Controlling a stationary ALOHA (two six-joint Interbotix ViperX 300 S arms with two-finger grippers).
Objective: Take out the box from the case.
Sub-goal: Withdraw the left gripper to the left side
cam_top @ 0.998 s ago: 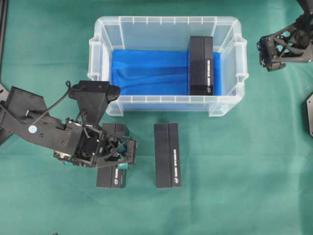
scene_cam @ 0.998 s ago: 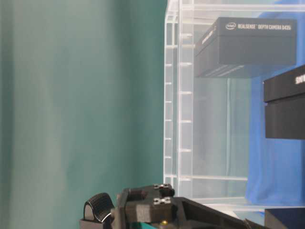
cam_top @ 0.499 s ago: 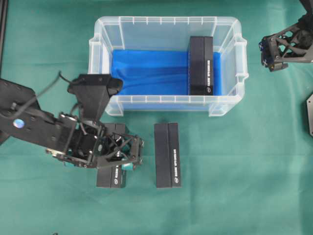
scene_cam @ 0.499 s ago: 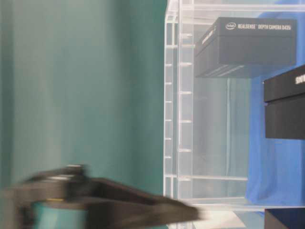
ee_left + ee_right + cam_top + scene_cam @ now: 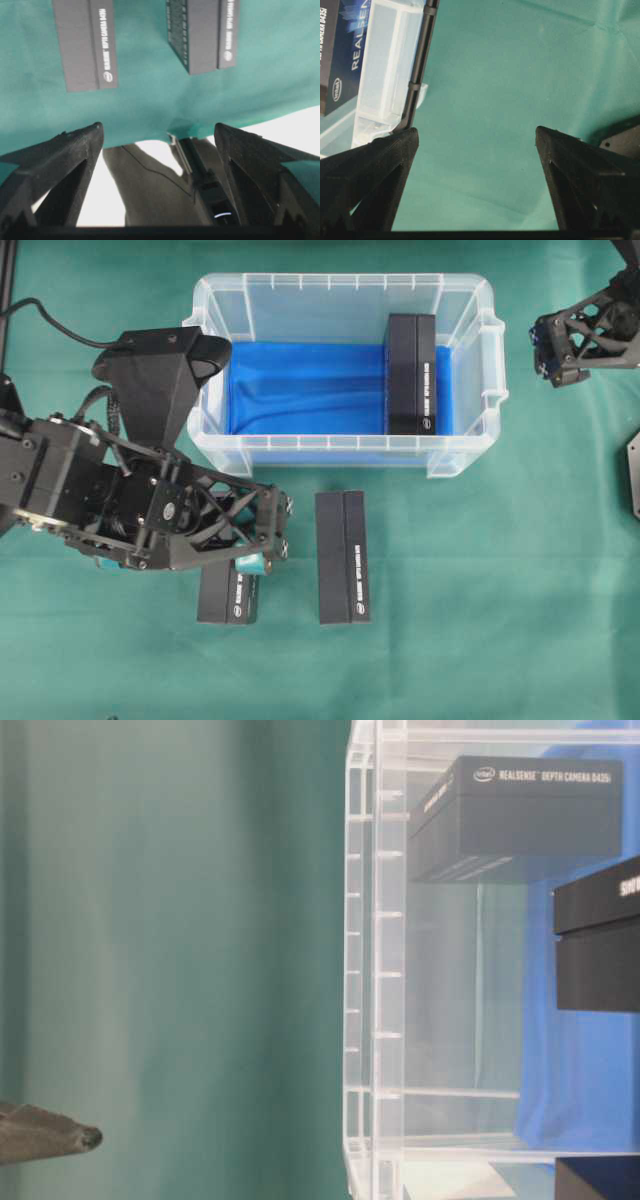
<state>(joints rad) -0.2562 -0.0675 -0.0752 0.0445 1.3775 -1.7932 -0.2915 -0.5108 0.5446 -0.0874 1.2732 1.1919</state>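
Observation:
The right gripper grabs the middle of the box's long sides next, to take out the black box in the case. That is because the box's ends lie wider apart than my fingers open.
The clear case (image 5: 340, 455) with a blue cloth on its bottom holds one black box (image 5: 411, 374) standing at its right end. Two more black boxes lie on the green cloth in front of the case: one on the left (image 5: 228, 595), one in the middle (image 5: 343, 556). My left gripper (image 5: 272, 530) is open and empty, raised above the left box; both table boxes show in its wrist view (image 5: 85, 42) (image 5: 202, 32). My right gripper (image 5: 545, 350) is open and empty, beside the case's right end. Its wrist view shows the case rim (image 5: 385, 75).
The green cloth covers the whole table. The left arm's camera housing (image 5: 160, 375) overhangs the case's left end. A dark plate (image 5: 633, 475) sits at the right edge. In the table-level view the case wall (image 5: 375, 970) fills the right half.
My left gripper has risen off the left table box, which stays on the cloth, and has all but a fingertip out of the table-level view. The right arm has hardly moved.

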